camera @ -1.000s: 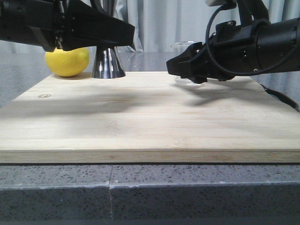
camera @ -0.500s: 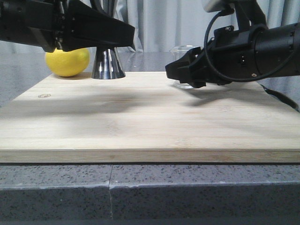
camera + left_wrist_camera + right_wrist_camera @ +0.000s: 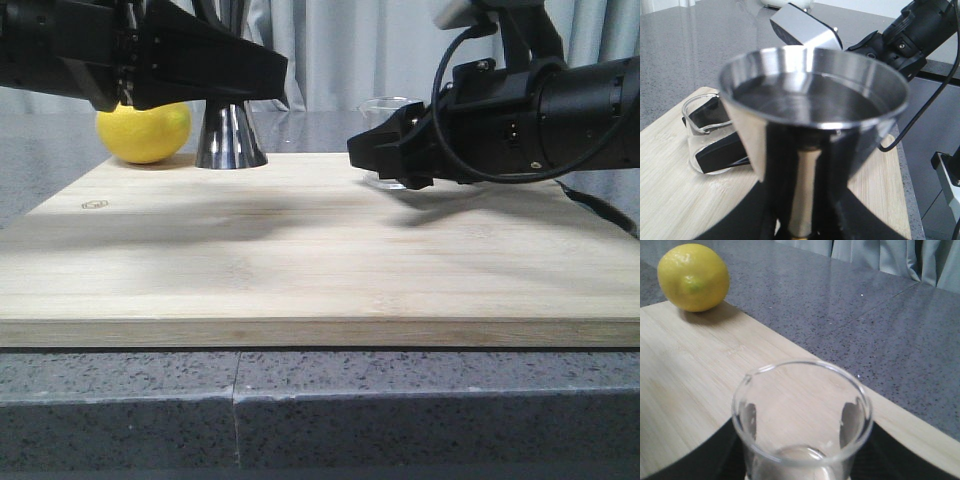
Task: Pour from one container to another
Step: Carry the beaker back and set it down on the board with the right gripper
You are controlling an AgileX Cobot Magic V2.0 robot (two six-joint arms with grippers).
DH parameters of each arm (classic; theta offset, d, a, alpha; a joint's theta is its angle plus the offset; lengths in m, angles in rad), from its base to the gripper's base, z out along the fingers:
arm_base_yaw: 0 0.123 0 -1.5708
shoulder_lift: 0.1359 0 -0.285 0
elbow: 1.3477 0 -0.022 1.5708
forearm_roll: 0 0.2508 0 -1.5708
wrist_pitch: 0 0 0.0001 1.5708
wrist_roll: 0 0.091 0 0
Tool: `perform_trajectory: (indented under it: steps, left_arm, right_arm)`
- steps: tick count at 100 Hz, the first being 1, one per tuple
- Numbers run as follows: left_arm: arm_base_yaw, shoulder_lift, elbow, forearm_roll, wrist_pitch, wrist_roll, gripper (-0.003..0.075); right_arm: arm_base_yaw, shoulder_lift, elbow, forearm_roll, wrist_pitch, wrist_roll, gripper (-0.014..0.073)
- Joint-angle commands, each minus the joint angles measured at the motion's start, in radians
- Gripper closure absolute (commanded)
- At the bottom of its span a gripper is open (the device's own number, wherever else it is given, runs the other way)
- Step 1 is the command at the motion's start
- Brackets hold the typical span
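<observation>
My right gripper should open now: the beaker's base rests on the wooden board between its fingers, so the beaker would stand there.
The steel jigger (image 3: 232, 135) is held in the air above the wooden board (image 3: 300, 270), its lower cone showing under my left gripper (image 3: 265, 75). In the left wrist view its wide cup (image 3: 812, 100) fills the frame, and the left gripper (image 3: 802, 220) is shut on its narrow waist. The clear glass beaker (image 3: 388, 108) is at the back right, with my right gripper (image 3: 375, 155) shut on its lower half. In the right wrist view the beaker (image 3: 802, 390) is upright, and dark fingers (image 3: 852, 417) show through its wall. The beaker (image 3: 705, 135) also shows beside the jigger.
A yellow lemon (image 3: 143, 130) lies on the board's back left corner, close to the jigger, and the lemon (image 3: 693, 277) shows in the right wrist view too. A grey speckled counter (image 3: 320, 410) surrounds the board. A curtain hangs at the back.
My right gripper has moved a little to the left with the beaker, towards the jigger. The left arm and the jigger have not moved.
</observation>
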Motion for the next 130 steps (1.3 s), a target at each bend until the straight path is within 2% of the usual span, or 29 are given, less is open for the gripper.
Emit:
perform_trajectory:
  steps: [1, 23, 52, 79, 112, 130]
  left_arm:
    - [-0.007, -0.044, -0.028, -0.067, 0.13, -0.008, 0.0739]
    - [-0.007, -0.044, -0.028, -0.067, 0.13, -0.008, 0.0739]
    - [-0.007, -0.044, -0.028, -0.067, 0.13, -0.008, 0.0739]
    - [-0.007, -0.044, -0.028, -0.067, 0.13, -0.008, 0.0739]
    - [-0.007, -0.044, -0.028, -0.067, 0.13, -0.008, 0.0739]
    - [-0.007, -0.044, -0.028, -0.067, 0.13, -0.008, 0.0739]
  right_arm:
    - [-0.007, -0.033, -0.016, 0.009, -0.061, -0.008, 0.0372]
    - [-0.007, -0.033, -0.016, 0.009, -0.061, -0.008, 0.0364]
    - [-0.007, -0.033, -0.016, 0.009, -0.068, -0.008, 0.0185]
    - [-0.007, -0.037, -0.016, 0.01, -0.079, -0.008, 0.0158]
    - [-0.007, -0.039, -0.016, 0.056, -0.113, -0.008, 0.0015]
    - [-0.007, -0.064, -0.016, 0.062, -0.113, -0.008, -0.0017]
